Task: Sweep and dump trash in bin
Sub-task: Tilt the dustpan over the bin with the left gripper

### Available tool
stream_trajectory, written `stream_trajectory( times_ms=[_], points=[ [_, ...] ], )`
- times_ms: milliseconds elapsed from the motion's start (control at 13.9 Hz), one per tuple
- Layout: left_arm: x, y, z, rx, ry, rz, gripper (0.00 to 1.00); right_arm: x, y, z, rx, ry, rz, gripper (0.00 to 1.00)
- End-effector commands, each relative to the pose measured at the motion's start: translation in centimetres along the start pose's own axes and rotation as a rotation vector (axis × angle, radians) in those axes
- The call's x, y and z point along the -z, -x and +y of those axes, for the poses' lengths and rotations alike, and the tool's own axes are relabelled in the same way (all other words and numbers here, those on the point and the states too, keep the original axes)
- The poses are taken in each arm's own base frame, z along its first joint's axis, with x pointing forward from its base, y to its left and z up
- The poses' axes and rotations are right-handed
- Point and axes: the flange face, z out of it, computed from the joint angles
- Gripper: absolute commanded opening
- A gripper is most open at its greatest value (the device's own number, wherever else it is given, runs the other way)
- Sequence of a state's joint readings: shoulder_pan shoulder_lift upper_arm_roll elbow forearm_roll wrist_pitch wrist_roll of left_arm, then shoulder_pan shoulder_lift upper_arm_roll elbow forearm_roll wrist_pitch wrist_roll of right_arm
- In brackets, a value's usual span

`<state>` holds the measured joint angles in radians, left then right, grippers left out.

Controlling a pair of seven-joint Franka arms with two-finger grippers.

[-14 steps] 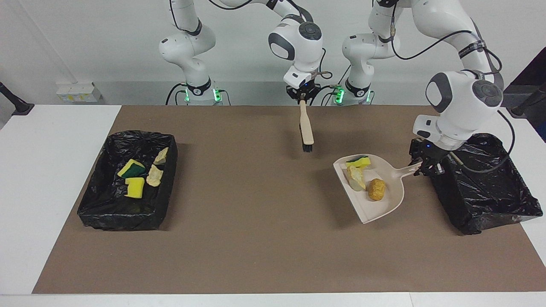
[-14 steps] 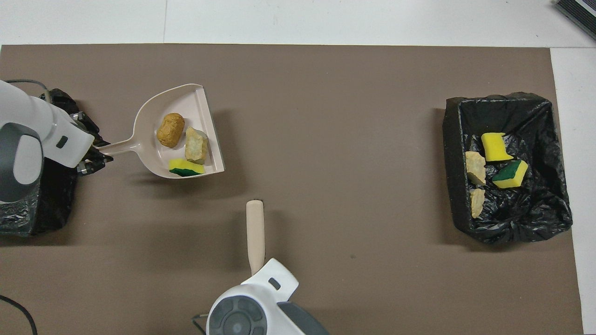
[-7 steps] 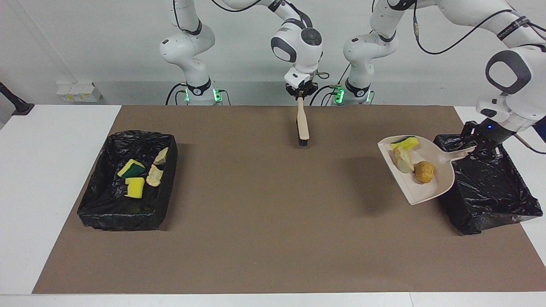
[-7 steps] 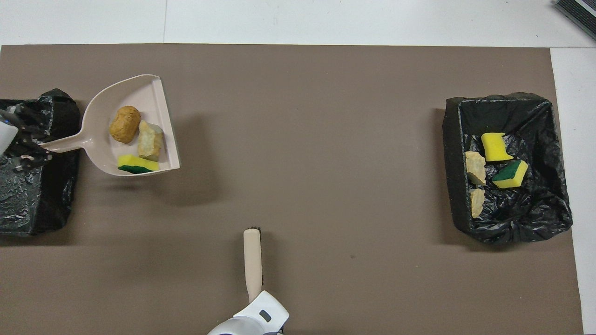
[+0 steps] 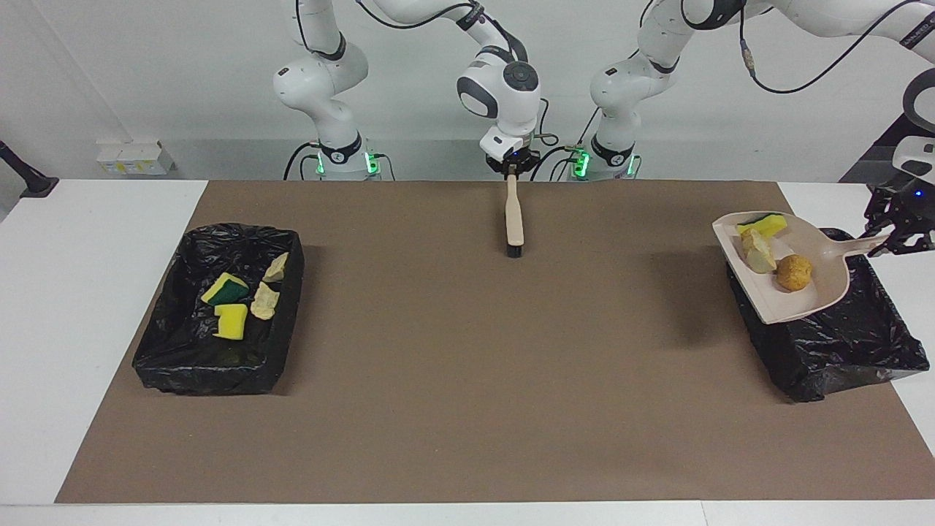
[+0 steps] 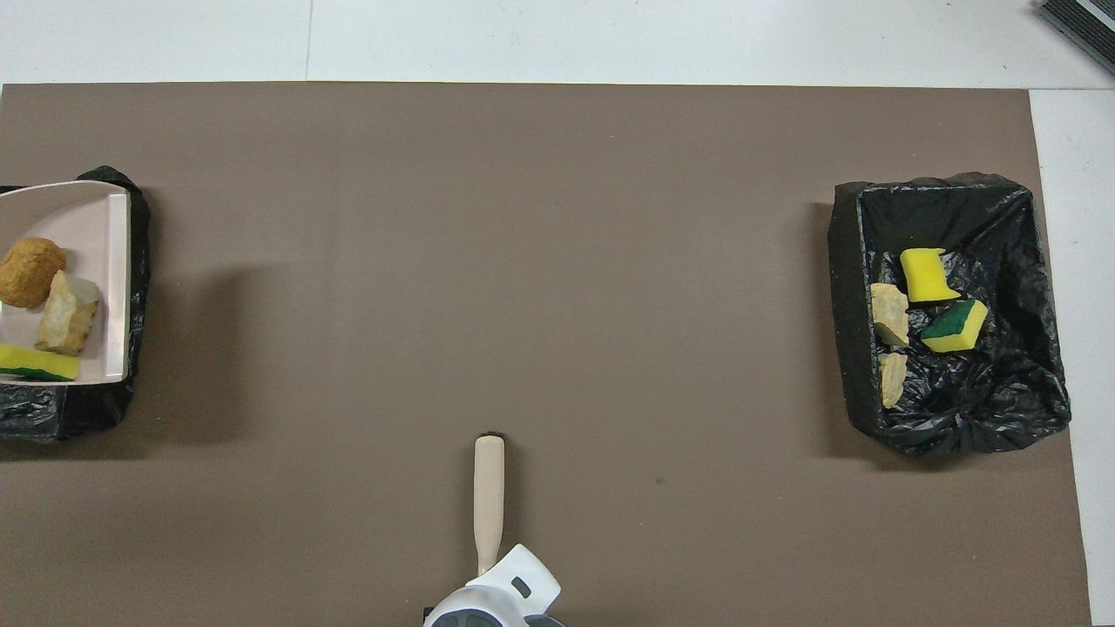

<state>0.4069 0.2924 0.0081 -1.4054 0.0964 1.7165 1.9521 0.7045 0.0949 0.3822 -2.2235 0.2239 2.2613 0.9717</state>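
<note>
The bristle side of the beige brush [image 6: 489, 491] is down at the brown mat and the brush would rest there, so it is time for my right gripper to open now.
My left gripper [image 5: 885, 239] is shut on the handle of the beige dustpan [image 5: 776, 303], held up over the black-lined bin [image 5: 840, 365] at the left arm's end of the table. Three pieces of trash lie in the pan: a yellow-green sponge [image 5: 763, 223], a tan lump [image 5: 758, 253] and an orange-brown lump [image 5: 794, 272]. The overhead view shows the pan [image 6: 100, 218] over that bin [image 6: 87, 409]. Between the two arm bases, my right gripper [image 5: 513, 169] is shut on the beige brush [image 5: 514, 215], which hangs bristles down over the brown mat.
A second black-lined bin [image 5: 212, 369] stands at the right arm's end of the table and holds several pieces of trash [image 5: 232, 320]. The brown mat [image 5: 467, 351] covers most of the white table.
My left gripper has lifted the loaded dustpan and carried it from over the mat to over the bin at the left arm's end. My right gripper has drawn the brush back toward the robots.
</note>
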Motion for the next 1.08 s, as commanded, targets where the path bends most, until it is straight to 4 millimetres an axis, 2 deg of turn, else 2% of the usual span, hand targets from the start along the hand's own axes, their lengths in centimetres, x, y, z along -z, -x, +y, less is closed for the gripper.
stream_trajectory(
  times_ms=[0, 72, 144, 287, 359, 503, 575, 646, 718, 862, 1006],
  points=[
    [2.0, 4.6, -1.3, 0.001, -0.020, -0.144, 0.00, -0.2, 0.2, 0.6, 0.019, -0.017, -0.004, 0.21],
    [2.6, 5.0, -1.6, -0.011, -0.039, -0.210, 0.00, 0.0, 0.0, 0.4, 0.023, -0.020, -0.005, 0.33],
    [2.9, 5.2, -1.8, -0.024, -0.036, -0.289, 0.00, 0.4, -0.2, 0.0, 0.023, -0.024, -0.007, 0.55],
    [3.0, 5.8, -1.9, -0.009, -0.042, -0.402, 0.00, 1.2, -0.8, -0.8, 0.018, -0.040, -0.003, 0.69],
    [2.3, 6.2, -1.6, 0.009, -0.028, -0.462, 0.00, 1.9, -1.5, -0.9, 0.011, -0.053, 0.007, 0.72],
    [0.7, 5.0, -1.6, 0.006, -0.034, -0.526, 0.00, 4.3, -3.3, -1.2, -0.013, -0.087, 0.026, 0.88],
    [-0.3, 3.8, -1.6, 0.012, -0.025, -0.568, 0.00, 5.5, -4.4, -1.1, -0.027, -0.098, 0.032, 0.91],
    [-0.4, 2.5, -1.7, 0.021, -0.018, -0.647, 0.00, 6.9, -5.7, -0.7, -0.043, -0.112, 0.040, 0.98],
    [-0.5, 1.8, -1.6, 0.028, -0.015, -0.702, 0.00, 8.6, -6.8, -0.4, -0.057, -0.131, 0.053, 1.00],
    [0.3, 0.8, -1.9, 0.009, 0.000, -0.821, 0.00, 11.8, -8.0, -0.4, -0.066, -0.137, 0.058, 1.00],
    [1.2, -0.5, -1.7, 0.016, 0.012, -0.937, 0.00, 16.4, -10.3, 1.0, -0.087, -0.122, 0.082, 1.00]
  ],
)
